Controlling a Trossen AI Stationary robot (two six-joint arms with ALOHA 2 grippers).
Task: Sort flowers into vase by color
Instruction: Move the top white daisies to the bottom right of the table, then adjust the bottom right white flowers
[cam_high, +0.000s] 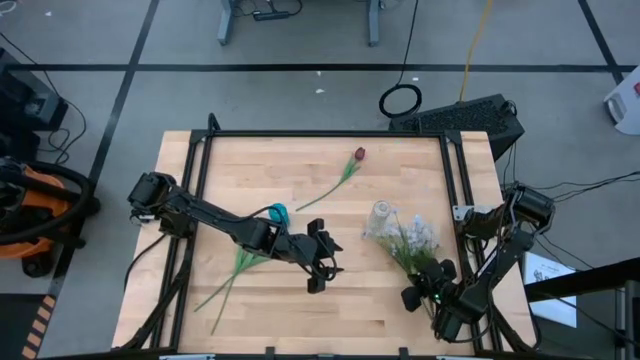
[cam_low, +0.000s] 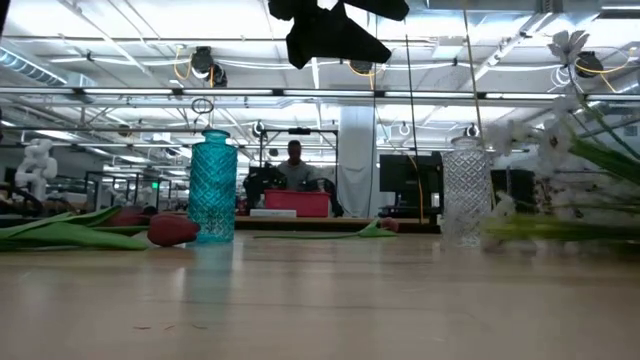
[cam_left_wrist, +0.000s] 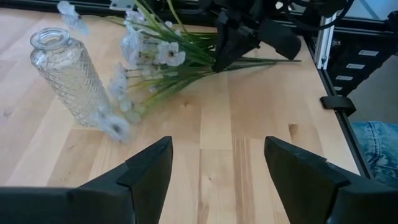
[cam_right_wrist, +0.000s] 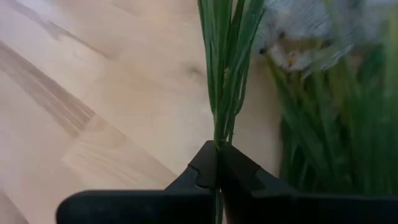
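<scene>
My right gripper opens now, since the white spray's green stems lie low along the tabletop beside the other stems and the spray would stay there.
My right gripper (cam_high: 428, 275) is shut on a spray of white flowers (cam_high: 412, 238) at the table's right. The blossoms spread beside the upright clear vase (cam_high: 381, 214). My left gripper (cam_high: 333, 258) hangs open above mid-table with nothing between its fingers, facing the vase (cam_left_wrist: 65, 74) and the spray (cam_left_wrist: 155, 56). A teal vase (cam_high: 277, 213) stands left of centre. One red flower (cam_high: 357, 155) lies flat near the far edge. More green-stemmed flowers (cam_high: 235, 270) lie under my left arm, one red head (cam_low: 172, 230) showing beside the teal vase (cam_low: 212, 185). My right gripper pinches several thin green stems (cam_right_wrist: 219, 134) of the white spray together between its two fingertips. The fingers slant down from the table's near right and lie across the stems. The spray fans out away from the fingers, its lowest blossoms (cam_left_wrist: 115, 126) down by the clear vase's foot.
A black frame rail (cam_high: 330, 133) borders the far edge and the sides of the wooden table. Bare tabletop (cam_high: 360, 310) lies along the near edge between the two arms. A person sits behind a red box (cam_low: 296, 203) in the room beyond.
</scene>
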